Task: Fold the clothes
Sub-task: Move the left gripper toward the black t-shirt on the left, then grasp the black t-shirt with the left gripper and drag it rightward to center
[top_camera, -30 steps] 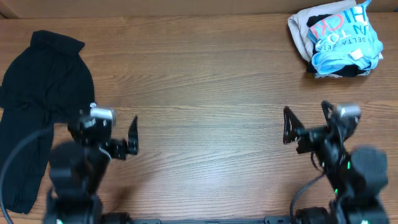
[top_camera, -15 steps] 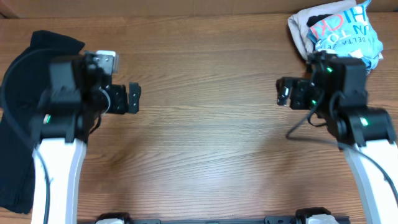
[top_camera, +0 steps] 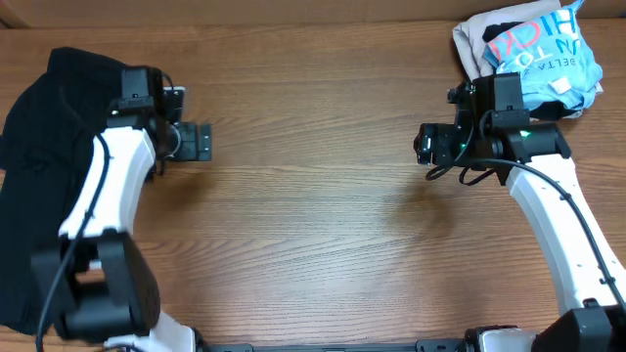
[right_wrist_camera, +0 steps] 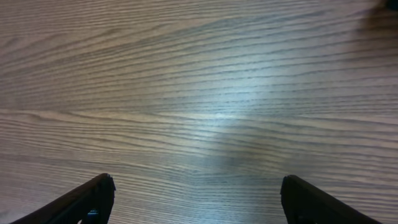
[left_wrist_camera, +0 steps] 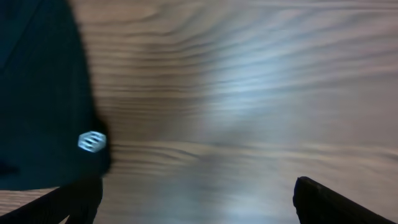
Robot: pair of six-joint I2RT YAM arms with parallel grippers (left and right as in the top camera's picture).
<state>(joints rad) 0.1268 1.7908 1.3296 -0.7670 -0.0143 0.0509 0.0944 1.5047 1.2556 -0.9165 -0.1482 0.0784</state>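
My left gripper should grab the black shirt by its edge near the small white logo (left_wrist_camera: 92, 142) to pull it across the table for folding.
The clothes, a black shirt (top_camera: 49, 166), lie crumpled along the table's left side. In the left wrist view the shirt (left_wrist_camera: 37, 87) fills the left part, and its small white logo (left_wrist_camera: 92, 142) sits near the fabric's edge. My left gripper (top_camera: 201, 142) is open just right of the shirt, above bare wood. In its wrist view the left gripper (left_wrist_camera: 196, 202) has nothing between its fingers, and the left fingertip (left_wrist_camera: 74, 199) is close to the shirt's edge. My right gripper (top_camera: 427, 145) is open over bare wood right of centre. The right gripper (right_wrist_camera: 198, 193) holds nothing.
A pile of folded garments (top_camera: 528, 59), light blue and white with pink lettering over beige, sits at the back right corner, just behind the right arm's wrist. The wooden table (top_camera: 313, 244) stretches between the two arms.
Both arms have reached out from the front edge towards the back half of the table. The left gripper ended beside the black shirt. The right gripper shifted a little left.
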